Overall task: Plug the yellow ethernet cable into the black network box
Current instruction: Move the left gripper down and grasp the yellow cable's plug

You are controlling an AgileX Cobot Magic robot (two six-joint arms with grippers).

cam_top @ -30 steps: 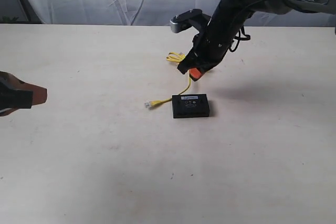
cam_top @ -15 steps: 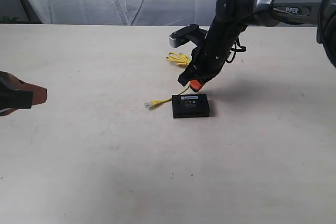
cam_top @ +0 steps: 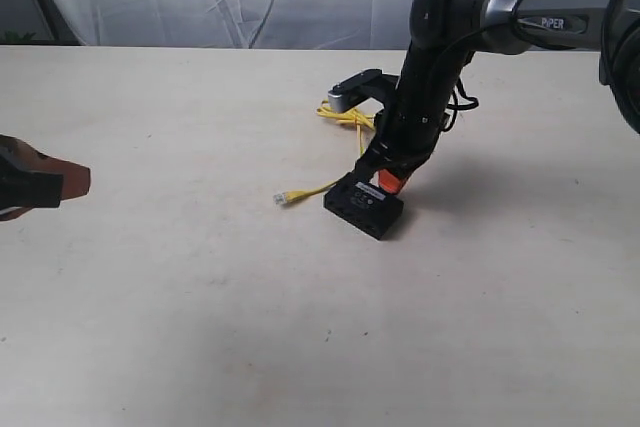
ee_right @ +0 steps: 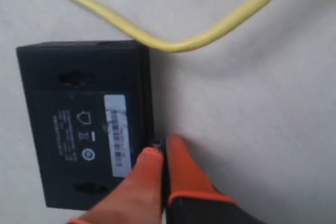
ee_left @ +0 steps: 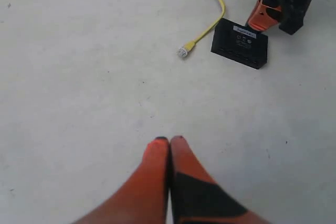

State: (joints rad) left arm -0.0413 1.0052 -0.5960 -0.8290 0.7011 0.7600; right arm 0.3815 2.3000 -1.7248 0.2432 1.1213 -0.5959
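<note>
My left gripper needs to grab the cable by its plug end (cam_top: 288, 197) next, so it can move the yellow ethernet cable away from the black network box (cam_top: 365, 205).
The black network box (cam_top: 365, 205) lies flat and skewed on the table, white label strip up; it also shows in the left wrist view (ee_left: 240, 43) and takes up the left part of the right wrist view (ee_right: 84, 124). My right gripper (cam_top: 386, 183) is shut, its orange fingertips (ee_right: 178, 153) pressed against the box's long edge with nothing between them. The yellow ethernet cable (cam_top: 318, 188) runs from a bundle behind the arm to a clear plug (ee_left: 183, 51) lying loose left of the box. My left gripper (ee_left: 169, 140) is shut and empty, far to the left (cam_top: 75, 182).
The cable's bundled loop (cam_top: 340, 112) lies behind the right arm, under its wrist camera mount (cam_top: 352, 89). A white curtain hangs behind the table's far edge. Bare beige tabletop (cam_top: 200, 297) surrounds the box.
My right gripper has come down from above the cable to the box's far edge. The box has turned, its right end swung toward the front.
</note>
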